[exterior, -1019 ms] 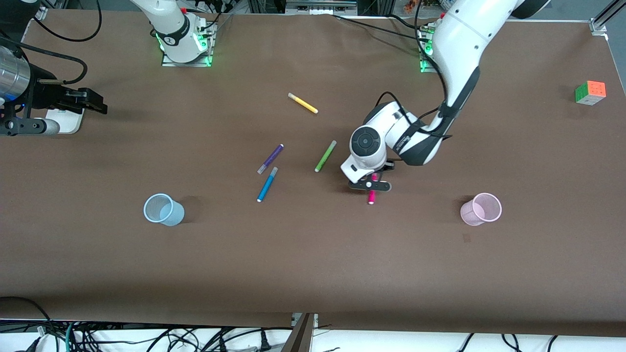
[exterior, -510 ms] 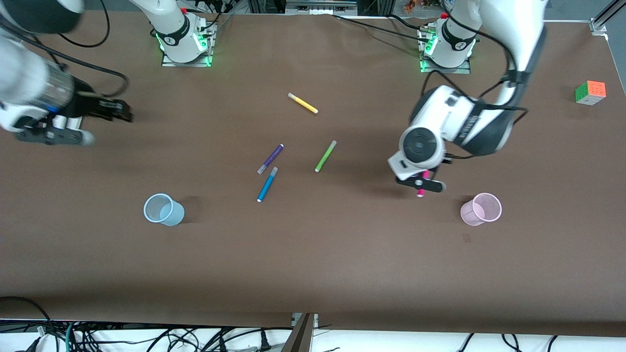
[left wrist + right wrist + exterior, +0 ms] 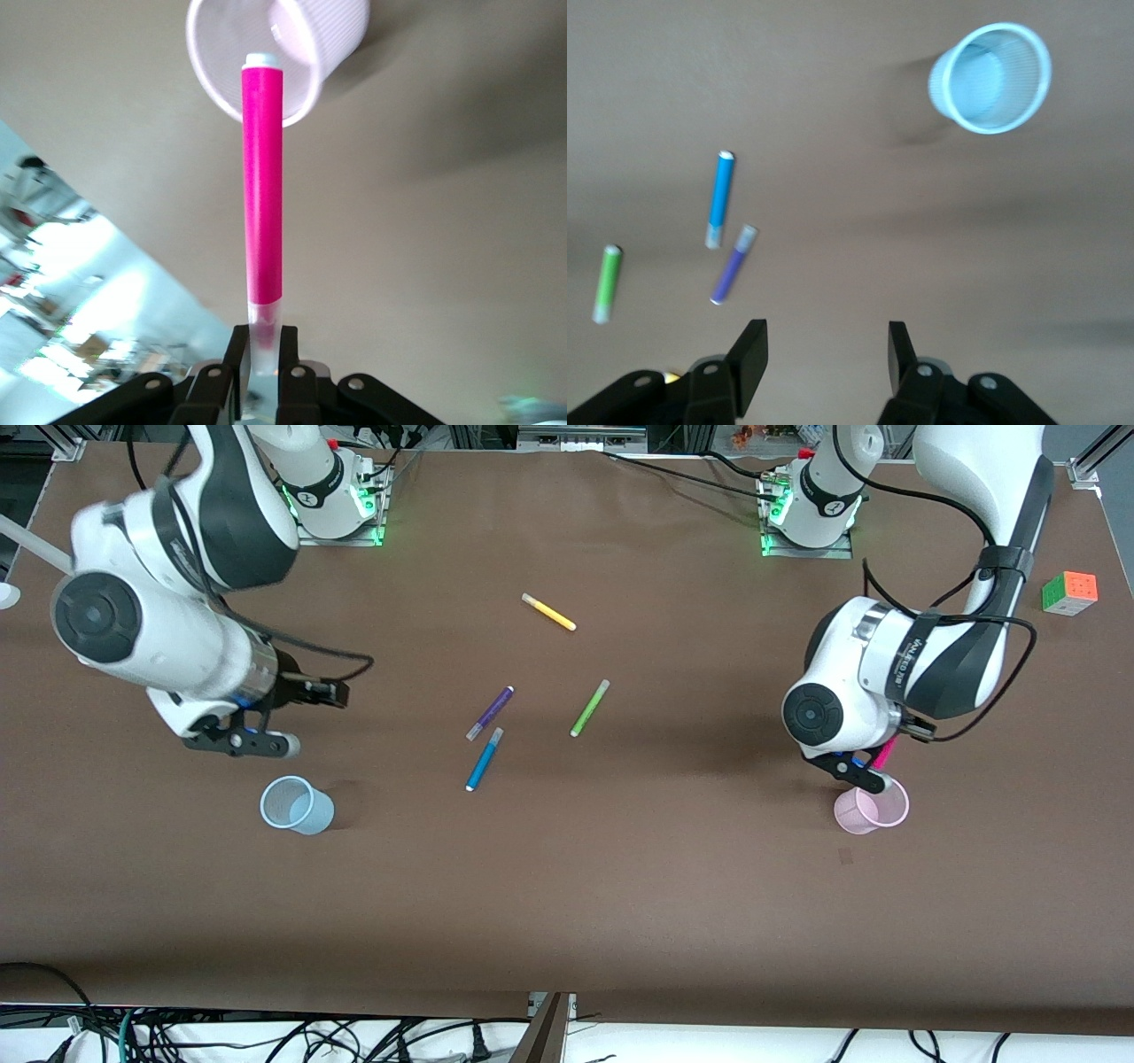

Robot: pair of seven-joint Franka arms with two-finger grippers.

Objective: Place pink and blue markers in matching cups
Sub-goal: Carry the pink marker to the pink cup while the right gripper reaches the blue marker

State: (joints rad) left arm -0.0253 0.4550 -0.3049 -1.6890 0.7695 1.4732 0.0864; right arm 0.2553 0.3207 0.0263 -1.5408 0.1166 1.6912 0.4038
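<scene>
In the left wrist view the pink marker's lower end (image 3: 262,64) hangs above the pink cup's opening (image 3: 221,55). I will bring the pink marker down before my left gripper releases it.
My left gripper (image 3: 864,775) is shut on the pale cap of the pink marker (image 3: 882,755) and holds it in the air over the pink cup (image 3: 873,808). In the left wrist view the gripper (image 3: 263,341) points the marker (image 3: 263,177) at the cup's mouth (image 3: 337,35). The blue marker (image 3: 484,759) lies flat on the table near the middle. The blue cup (image 3: 297,804) stands upright toward the right arm's end. My right gripper (image 3: 239,742) is open and empty, over the table beside the blue cup. The right wrist view shows the gripper (image 3: 824,350), the blue cup (image 3: 990,78) and the blue marker (image 3: 721,197).
A purple pen (image 3: 490,712) lies just beside the blue marker, farther from the front camera. A green pen (image 3: 589,707) and a yellow pen (image 3: 548,612) lie near the table's middle. A colour cube (image 3: 1069,592) sits at the left arm's end.
My left gripper has carried the pink marker from the table's middle to over the pink cup. My right arm has swung in from the table's end to beside the blue cup.
</scene>
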